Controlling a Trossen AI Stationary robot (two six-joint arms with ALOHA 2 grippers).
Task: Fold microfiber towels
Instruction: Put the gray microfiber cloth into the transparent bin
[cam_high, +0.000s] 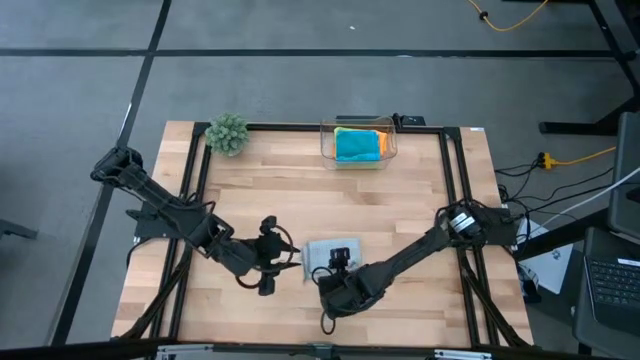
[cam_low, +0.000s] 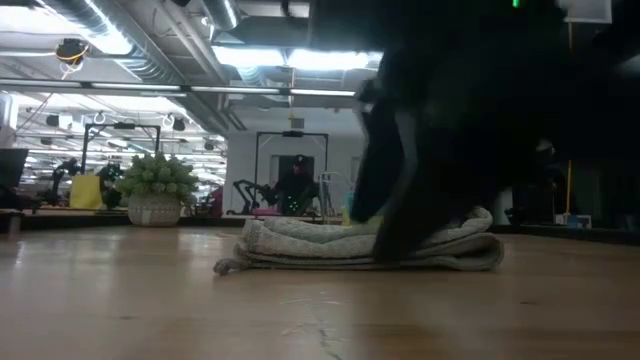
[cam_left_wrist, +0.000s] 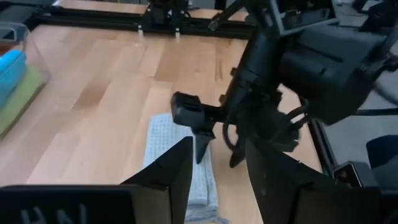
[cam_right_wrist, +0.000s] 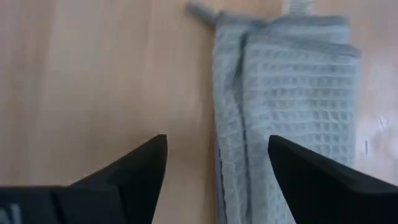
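Note:
The folded grey towel needs to be stacked in the clear plastic box, so my right gripper should grab it by its long layered edge next.
A light grey microfiber towel lies folded into a narrow stack of several layers on the wooden table, near its front middle; it also shows in the low view. My right gripper stands open over the towel's long edge, fingers slanting down. One finger is over the towel and the other over bare wood. My left gripper hangs open, raised above the table just left of the towel, with nothing between its fingers. My right gripper comes down at the grey towel from above with its fingers spread. In the low view a dark finger reaches down to the folded stack's top. Whether it touches the cloth, I cannot tell.
A clear plastic box at the table's far edge holds folded turquoise, orange and green towels. A small green plant stands at the far left corner. Black rails run along the table's sides. Bare wood lies between box and towel.

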